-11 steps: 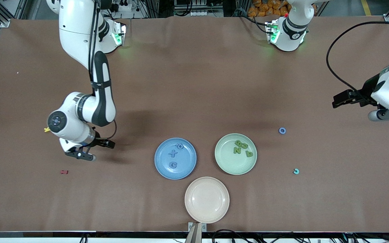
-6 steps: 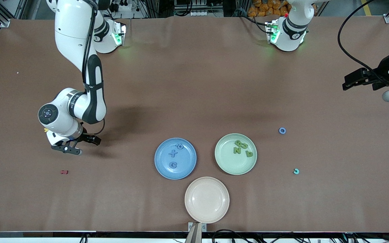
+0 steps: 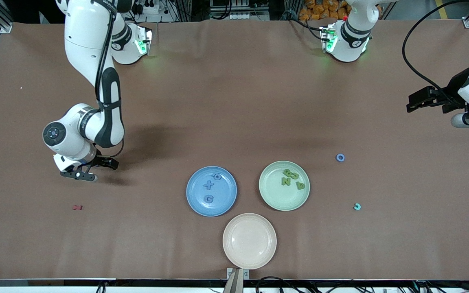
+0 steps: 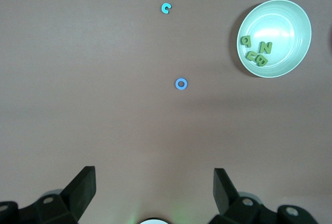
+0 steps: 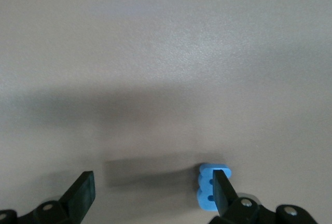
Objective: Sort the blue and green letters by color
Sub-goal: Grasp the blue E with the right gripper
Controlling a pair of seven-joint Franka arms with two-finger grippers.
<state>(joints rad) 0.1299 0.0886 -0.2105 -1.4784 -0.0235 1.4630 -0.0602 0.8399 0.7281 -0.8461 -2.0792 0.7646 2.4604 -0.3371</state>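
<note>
The blue letter (image 5: 206,185) is under one finger in the right wrist view, so my right gripper would miss if it closed now and should move about 4 cm across first, toward the letter's side, to have it between the fingers.
My right gripper (image 3: 77,175) is open, low over the table near the right arm's end. In the right wrist view the right gripper (image 5: 153,177) has a blue letter (image 5: 206,187) lying flat on the table, partly hidden by one fingertip (image 5: 222,178) and not between the two. The front view hides this letter under the hand. My left gripper (image 3: 468,121) is open and empty, high over the left arm's end (image 4: 154,175). A blue O (image 3: 340,157) and a teal C (image 3: 357,206) lie loose beside the green plate (image 3: 268,195), which holds several green letters (image 3: 290,178). The blue plate (image 3: 196,203) holds three blue letters (image 3: 208,185).
An empty cream plate (image 3: 249,240) sits nearest the front camera, between the two coloured plates. A dark red letter (image 3: 77,207) lies nearer the front camera than my right gripper. The O (image 4: 181,83), the C (image 4: 165,8) and the green plate (image 4: 290,22) show in the left wrist view.
My right gripper has moved toward the right arm's end and away from the front camera, now covering the yellow letter. My left gripper rose away from the front camera, then came back slightly.
</note>
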